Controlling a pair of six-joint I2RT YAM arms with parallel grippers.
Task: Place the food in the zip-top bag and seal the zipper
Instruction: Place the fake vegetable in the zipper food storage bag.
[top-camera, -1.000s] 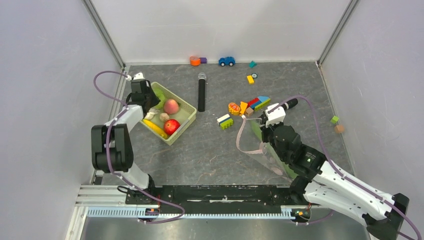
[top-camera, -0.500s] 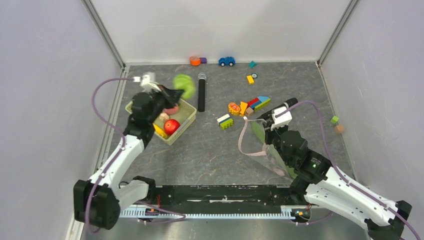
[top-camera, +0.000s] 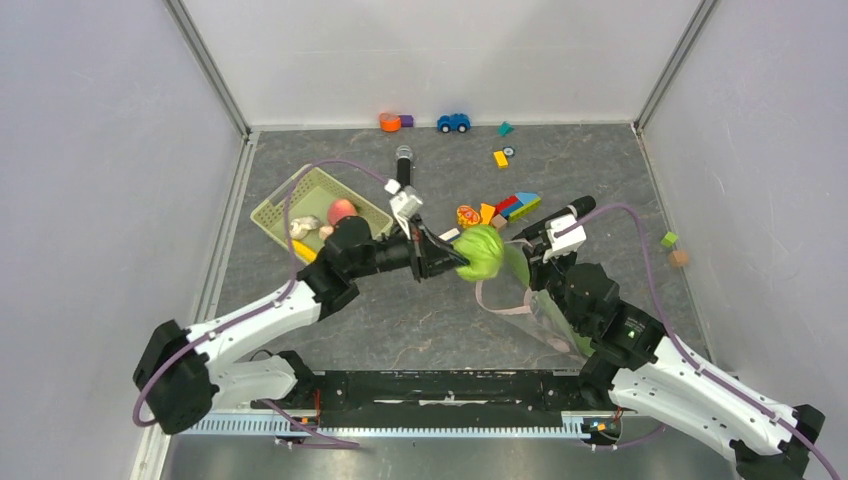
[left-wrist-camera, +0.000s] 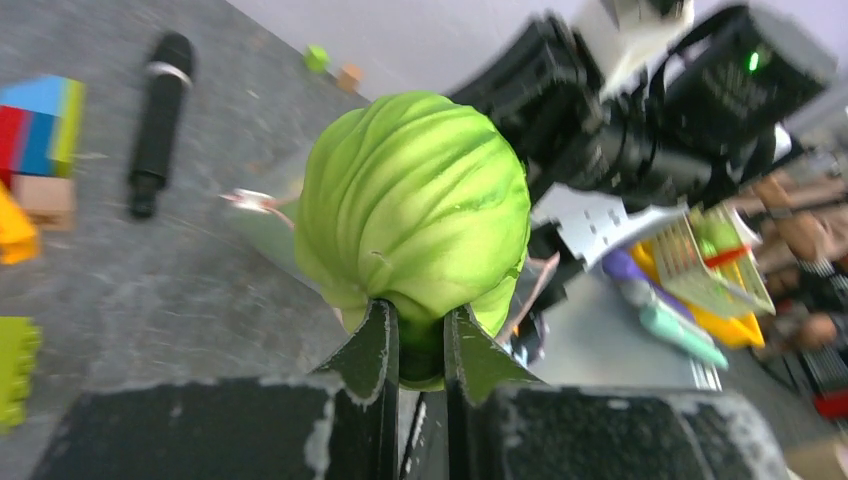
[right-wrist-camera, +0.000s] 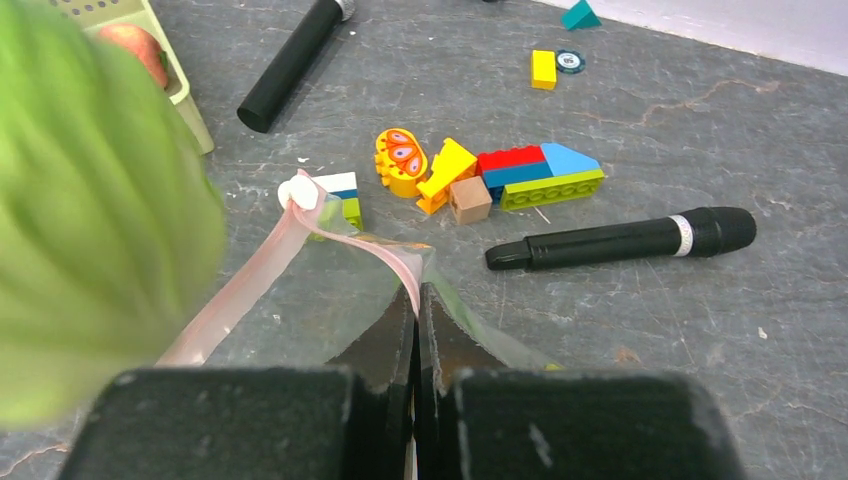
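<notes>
The green cabbage hangs short of the pink zipper (right-wrist-camera: 250, 280) and would end outside if released. So my left gripper should keep holding it and first move about 6 cm back toward my base and about 5 cm down, then let go once it is in the bag.
My left gripper (top-camera: 455, 262) is shut on the base of the green cabbage (top-camera: 482, 252) and holds it in the air at the mouth of the zip-top bag (top-camera: 545, 310). In the left wrist view the cabbage (left-wrist-camera: 415, 210) fills the space above the gripper (left-wrist-camera: 420, 312). My right gripper (right-wrist-camera: 418, 292) is shut on the bag's edge and holds up the pink zipper (right-wrist-camera: 250, 280), with the mouth open toward the cabbage (right-wrist-camera: 90, 200). Something green shows inside the bag. The pinkish fruit (top-camera: 342, 209) and banana (top-camera: 305, 252) lie in the pale green basket (top-camera: 290, 192).
Coloured blocks (top-camera: 505, 208) and a black microphone (top-camera: 570, 210) lie just behind the bag. A second microphone (top-camera: 403, 158) lies behind my left arm. A blue toy car (top-camera: 453, 122) and small blocks stand by the back wall. Two small blocks (top-camera: 673, 247) lie at the right.
My left gripper lifted the cabbage out of the basket and carried it right to the bag's mouth. The basket stayed where it was. My right gripper kept hold of the bag.
</notes>
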